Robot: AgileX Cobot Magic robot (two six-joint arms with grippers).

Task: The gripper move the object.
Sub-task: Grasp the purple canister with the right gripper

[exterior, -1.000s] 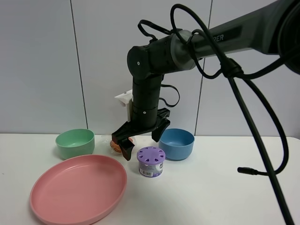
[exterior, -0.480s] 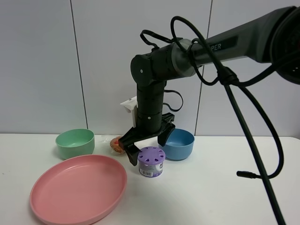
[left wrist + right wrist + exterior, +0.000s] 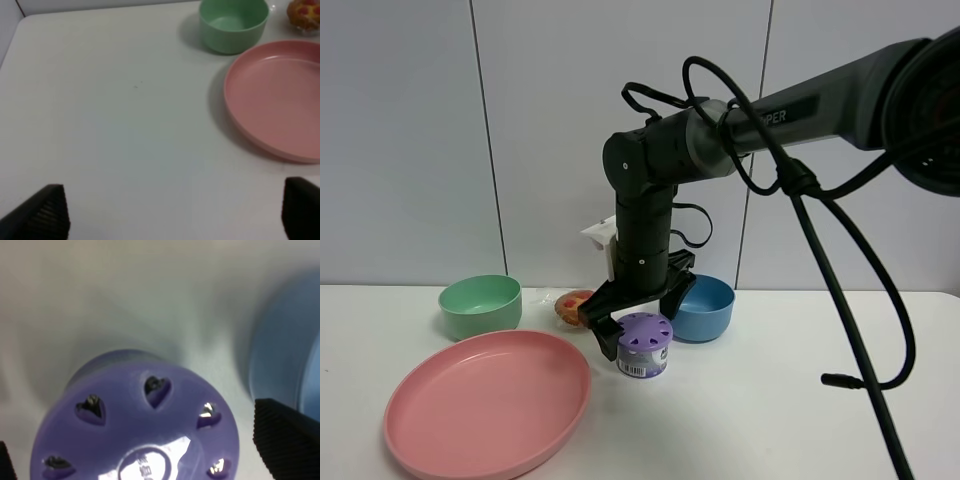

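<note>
I should grab the jar by its lilac lid with my right gripper next. Then I can move the jar over to the pink plate.
The jar, squat with a lilac lid pierced by heart holes and a purple label, stands on the white table between the pink plate and the blue bowl. My right gripper is open and lowered over it, with one black finger on its left and the other behind it on the right. The fingers do not visibly touch it. In the right wrist view the lid fills the space between the spread fingertips. My left gripper is open and empty above bare table.
A large pink plate lies front left and a green bowl stands behind it. A wrapped orange-brown muffin sits just left of the gripper. A blue bowl stands close behind and to the right of the jar. A black cable hangs to the table at right.
My right gripper has moved down and to the right, from beside the muffin to around the jar, with its fingers still spread. The jar has not moved.
</note>
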